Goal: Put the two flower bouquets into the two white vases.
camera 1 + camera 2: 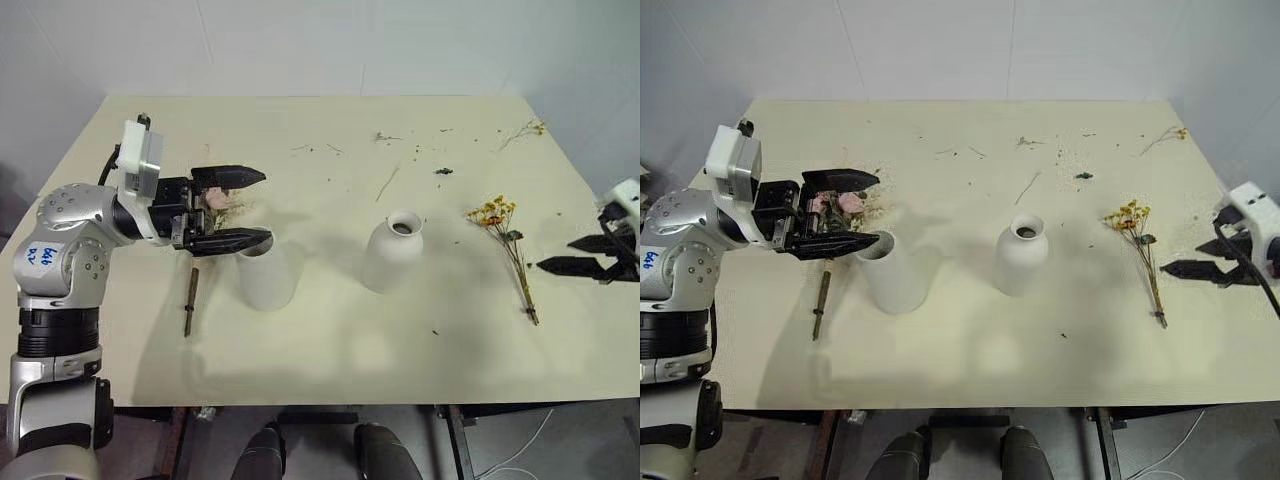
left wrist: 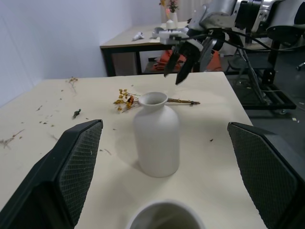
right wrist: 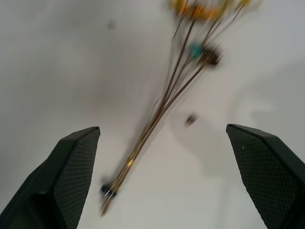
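Observation:
The pink-rose bouquet (image 1: pixel 219 200) should stand in the white vase (image 1: pixel 264 275), so I need to grab it by its stems with my left gripper next.
The pink-rose bouquet (image 1: pixel 219 200) lies on the table at the left, its brown stem (image 1: pixel 190 300) pointing toward the near edge. My left gripper (image 1: pixel 266 207) hovers open over its flower head, fingers level and pointing right, just above the rim of the wide-mouthed white vase (image 1: pixel 268 275). The narrow-necked white vase (image 1: pixel 395 252) stands upright at the centre. To its right the thin yellow-orange bouquet (image 1: pixel 510 245) lies flat. Beside its stem end my right gripper (image 1: pixel 556 255) is open and tilted down, with the stems (image 3: pixel 162 109) just beyond its spread fingers.
Loose dried sprigs (image 1: pixel 388 180) and small bits of debris (image 1: pixel 442 172) are scattered over the far half of the beige table (image 1: pixel 330 350); another sprig (image 1: pixel 525 130) lies at the far right corner. A white wall runs behind the table.

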